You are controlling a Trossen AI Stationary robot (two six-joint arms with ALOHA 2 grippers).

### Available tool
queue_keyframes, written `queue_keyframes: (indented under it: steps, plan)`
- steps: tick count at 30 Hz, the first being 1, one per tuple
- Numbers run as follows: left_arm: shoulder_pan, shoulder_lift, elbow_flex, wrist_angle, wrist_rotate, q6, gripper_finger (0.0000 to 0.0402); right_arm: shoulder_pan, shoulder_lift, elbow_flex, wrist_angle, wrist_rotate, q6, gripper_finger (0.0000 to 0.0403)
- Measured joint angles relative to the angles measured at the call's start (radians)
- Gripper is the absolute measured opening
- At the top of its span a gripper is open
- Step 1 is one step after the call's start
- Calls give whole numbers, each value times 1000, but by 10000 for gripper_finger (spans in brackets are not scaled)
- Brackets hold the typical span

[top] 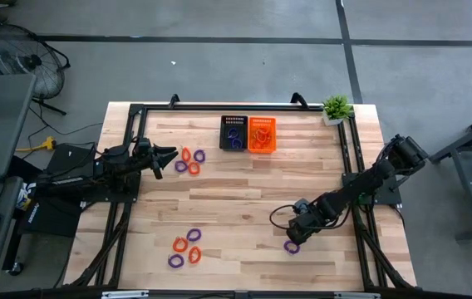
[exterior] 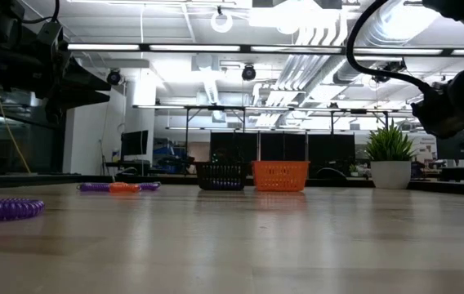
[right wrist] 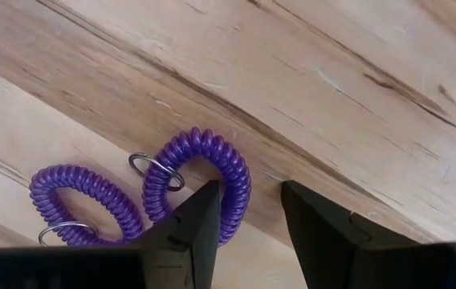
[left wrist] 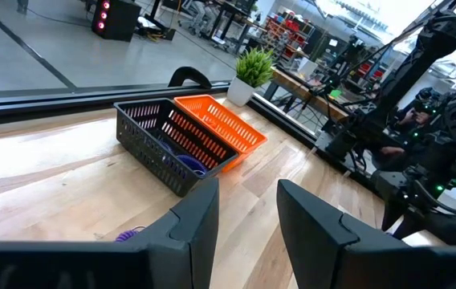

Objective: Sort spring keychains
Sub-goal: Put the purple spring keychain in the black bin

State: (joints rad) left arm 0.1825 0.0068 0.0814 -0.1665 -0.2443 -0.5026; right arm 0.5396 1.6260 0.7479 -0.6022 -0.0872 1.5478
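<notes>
My right fingers straddle the coil's side point(right wrist: 238, 191) and should close now.
Small coiled spring keychains, orange and purple, lie flat on the wooden table. One group point(top: 190, 161) sits just off my left gripper point(top: 166, 156), which is open and hovers level, facing the baskets point(left wrist: 248, 193). A second group point(top: 185, 248) lies near the front edge. My right gripper point(top: 296, 232) points down, open point(right wrist: 250, 189), over two purple keychains; the nearer coil point(right wrist: 232, 172) curves by one fingertip point(right wrist: 208, 209), the other point(right wrist: 83, 197) lies beside it. The black basket point(top: 234, 133) holds purple rings and the orange basket point(top: 262, 134) holds orange ones. My right gripper comes at the nearer purple keychain from above with its fingers apart. One finger stands at the coil's curved side point(right wrist: 240, 197), but I cannot tell whether it touches it. The keychain lies flat on the table.
A small potted plant point(top: 336, 108) stands at the table's far right corner. A black frame rail point(top: 219, 106) runs along the far side and down both sides. Bare wood point(top: 244, 191) lies between the two arms. The low view shows the baskets point(exterior: 252, 175) and a purple keychain point(exterior: 3, 208).
</notes>
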Motion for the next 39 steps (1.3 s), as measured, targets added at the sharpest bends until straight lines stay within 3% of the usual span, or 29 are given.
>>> queue_keyframes:
  steps: [5, 13, 21, 30, 39]
  plan:
    - [0, 0, 0, 0, 0, 0, 126, 0, 0, 0, -4, 0, -1, 111]
    - [0, 0, 0, 0, 0, 0, 126, 0, -4, -3, 15, -6, -4, 15]
    - [0, 0, 0, 0, 0, 0, 126, -10, -66, -14, 14, 13, -4, 23]
    - [0, 0, 0, 0, 0, 0, 126, -35, -191, -15, 34, 192, 13, 9]
    - [0, 0, 0, 0, 0, 0, 126, -193, -322, -13, 241, 392, -183, 7]
